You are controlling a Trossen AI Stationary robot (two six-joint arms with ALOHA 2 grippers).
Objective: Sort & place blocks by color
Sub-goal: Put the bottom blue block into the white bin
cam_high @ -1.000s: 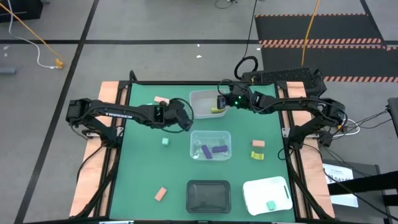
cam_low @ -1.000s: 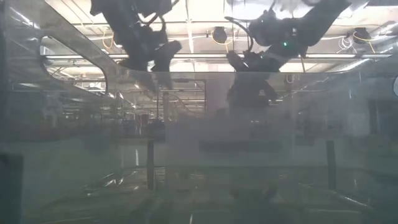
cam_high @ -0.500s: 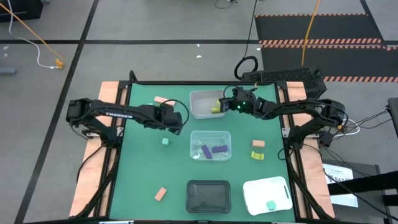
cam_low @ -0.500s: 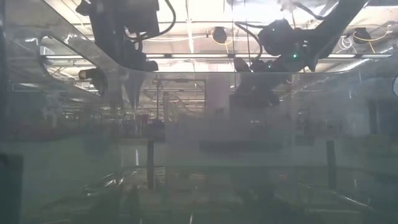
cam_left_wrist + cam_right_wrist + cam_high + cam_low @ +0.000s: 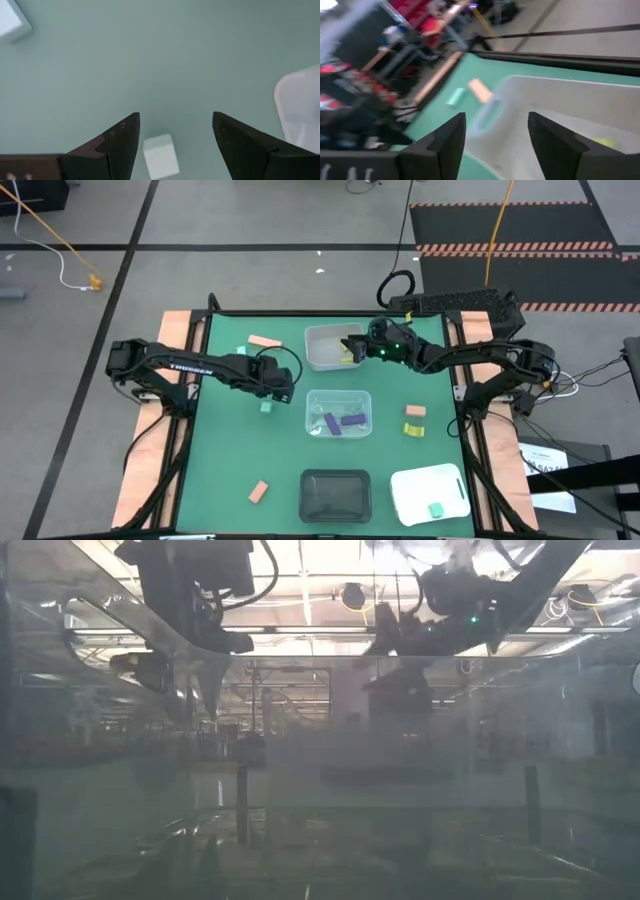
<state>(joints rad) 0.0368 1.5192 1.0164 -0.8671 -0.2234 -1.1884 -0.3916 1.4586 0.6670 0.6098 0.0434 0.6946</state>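
The mint-green cube (image 5: pixel 266 407) should be sorted into the white tray (image 5: pixel 425 490), so my left gripper should next grab the cube by its opposite sides.
My left gripper (image 5: pixel 272 390) hangs open above a mint-green cube (image 5: pixel 266 407) on the green mat, pointing down. In the left wrist view the cube (image 5: pixel 161 156) shows below the gap between the fingers (image 5: pixel 175 117), untouched. My right gripper (image 5: pixel 352 347) stands open over the far clear tray (image 5: pixel 322 340), nearly level, with nothing between its fingers (image 5: pixel 495 117). A yellow-green block (image 5: pixel 348 356) lies in that tray. Purple blocks (image 5: pixel 350 420) lie in the middle clear tray (image 5: pixel 338 396).
A salmon block (image 5: pixel 263 340) and a mint block (image 5: pixel 241 351) lie at the far left, another salmon block (image 5: pixel 258 491) near left. A salmon (image 5: pixel 415 411) and a yellow-green block (image 5: pixel 414 429) lie at right. In front stand a black tray (image 5: pixel 335 478) and a white tray (image 5: pixel 420 485) holding a mint block (image 5: pixel 436 510).
My left gripper has moved toward the near edge and down over the mint cube, rolling and tipping until it points down. My right gripper has tipped up from pointing down toward level above the far clear tray.
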